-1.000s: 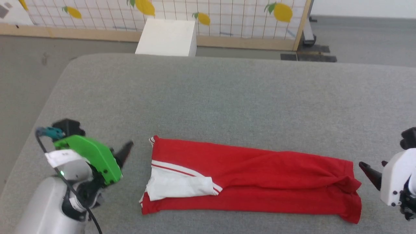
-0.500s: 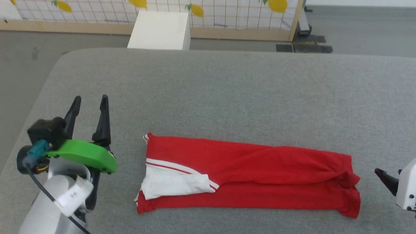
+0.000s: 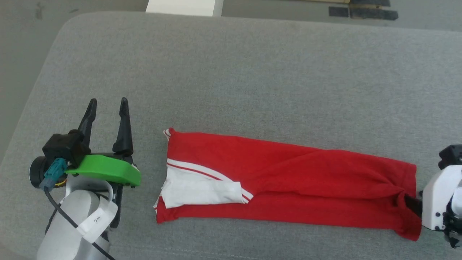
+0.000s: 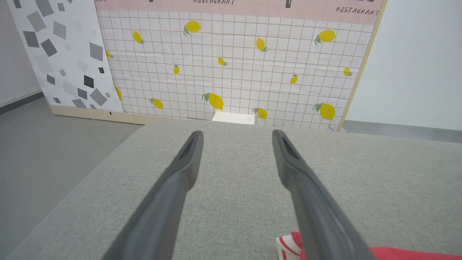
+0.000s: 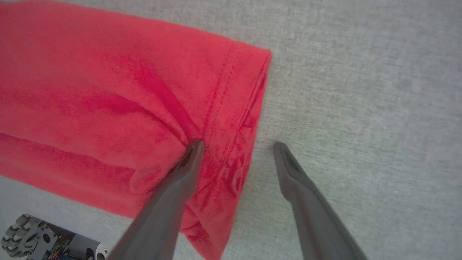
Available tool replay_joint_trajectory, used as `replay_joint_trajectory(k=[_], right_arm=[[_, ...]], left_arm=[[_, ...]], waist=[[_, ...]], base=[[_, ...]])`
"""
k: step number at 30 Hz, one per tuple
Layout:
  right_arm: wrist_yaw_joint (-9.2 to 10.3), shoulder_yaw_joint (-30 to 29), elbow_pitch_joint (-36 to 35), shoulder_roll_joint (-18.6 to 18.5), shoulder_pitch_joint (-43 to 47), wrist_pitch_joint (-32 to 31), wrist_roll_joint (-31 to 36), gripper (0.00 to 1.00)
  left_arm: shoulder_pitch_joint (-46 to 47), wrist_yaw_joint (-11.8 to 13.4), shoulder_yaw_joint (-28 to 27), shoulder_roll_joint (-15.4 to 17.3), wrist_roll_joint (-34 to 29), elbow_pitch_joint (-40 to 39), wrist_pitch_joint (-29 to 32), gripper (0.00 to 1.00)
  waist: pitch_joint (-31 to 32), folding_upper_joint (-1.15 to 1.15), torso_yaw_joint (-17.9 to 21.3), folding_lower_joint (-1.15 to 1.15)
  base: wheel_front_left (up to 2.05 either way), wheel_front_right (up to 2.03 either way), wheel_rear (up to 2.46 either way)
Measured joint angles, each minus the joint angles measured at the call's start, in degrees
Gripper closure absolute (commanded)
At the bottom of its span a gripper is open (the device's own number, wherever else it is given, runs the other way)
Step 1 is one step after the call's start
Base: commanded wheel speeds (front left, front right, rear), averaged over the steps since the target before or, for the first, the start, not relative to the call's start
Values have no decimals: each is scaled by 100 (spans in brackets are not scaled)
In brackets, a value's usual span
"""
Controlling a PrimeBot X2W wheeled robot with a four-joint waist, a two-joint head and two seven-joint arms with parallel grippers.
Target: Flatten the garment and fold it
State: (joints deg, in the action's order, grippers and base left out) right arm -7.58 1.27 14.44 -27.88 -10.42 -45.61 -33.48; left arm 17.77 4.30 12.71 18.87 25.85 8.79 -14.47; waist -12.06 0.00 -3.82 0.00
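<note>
My right gripper grabs its red hemmed end next, to fold the long strip shorter.
The garment lies on the grey table as a long red strip folded lengthwise. One white sleeve with striped trim rests on its left end. The chest letters are hidden. My left gripper stands open just left of the garment, fingers pointing away, with nothing between them. In the left wrist view the left gripper is over bare table, and the garment's trimmed corner shows at the bottom. My right gripper is open and straddles the garment's right hem, with one fingertip on the cloth. The right gripper sits at the strip's right end.
A white box stands on the floor beyond the table's far edge, seen as the white box in front of a lemon-patterned screen. The table's rounded left edge drops to the grey floor. My wheeled base shows below the near edge.
The camera has tilted down. My left gripper swung from pointing at the garment to pointing away, beside its left end. My right gripper moved in from clear of the cloth onto its right hem.
</note>
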Motion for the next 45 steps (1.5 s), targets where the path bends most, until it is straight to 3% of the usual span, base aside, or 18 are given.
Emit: replay_joint_trajectory(k=[15,16,17,30,39,45], right_arm=[[53,905,190,-274,-549,-169,-380,0],[53,928,204,-288,-570,-210,-389,69],[53,953,213,-301,-589,-249,-392,100],[-7,569,554,-301,-601,-140,-216,100],[-4,-566,1229,-740,-615,-77,580,100],[-4,-1116,1451,-728,-653,-152,1117,100]], left_arm=[[2,-131,-258,-225,-194,22,-8,0],[2,-144,-275,-237,-207,25,-9,0],[0,-156,-285,-249,-218,40,-9,0],[-74,-298,-489,-413,-313,59,-25,0],[-77,-383,-527,-488,-358,122,-25,0],[-79,-427,-548,-519,-368,204,-26,0]], waist=[[-201,0,-168,0],[-196,0,-168,0],[-191,0,-168,0],[-83,0,-143,0],[-96,0,-185,1],[-77,0,-202,1]], base=[[0,0,0],[0,0,0],[0,0,0],[0,0,0],[0,0,0],[0,0,0]])
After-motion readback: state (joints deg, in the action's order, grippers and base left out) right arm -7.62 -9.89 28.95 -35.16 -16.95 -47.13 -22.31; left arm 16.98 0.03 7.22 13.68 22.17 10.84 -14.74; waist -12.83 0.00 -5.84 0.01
